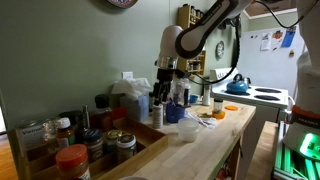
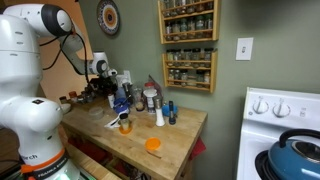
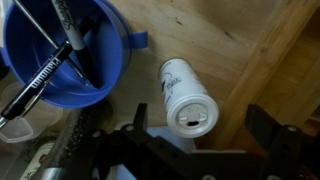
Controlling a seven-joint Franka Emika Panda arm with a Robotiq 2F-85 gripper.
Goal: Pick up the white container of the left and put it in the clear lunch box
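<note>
My gripper should go lower first and then close on the white container, since its fingers end above the white container's cap (image 3: 192,116).
In the wrist view the white container (image 3: 185,95) stands upright on the wooden counter, seen from above, with a white flip-top cap. My gripper (image 3: 200,122) is open, and its two dark fingers straddle the container without touching it. In an exterior view the gripper (image 1: 165,84) hangs over the crowded back of the counter, just above the white container (image 1: 157,113). In an exterior view my gripper (image 2: 107,86) is low among the bottles, and the container is visible there. A clear plastic tub (image 1: 188,129) sits on the counter in front.
A blue bowl (image 3: 65,55) holding markers stands close beside the container. Jars and bottles crowd the counter's back, with a wooden tray of jars (image 1: 72,158) nearer the camera. A spice rack (image 2: 188,45) hangs on the wall. A stove with a blue kettle (image 2: 295,155) stands beyond the counter end.
</note>
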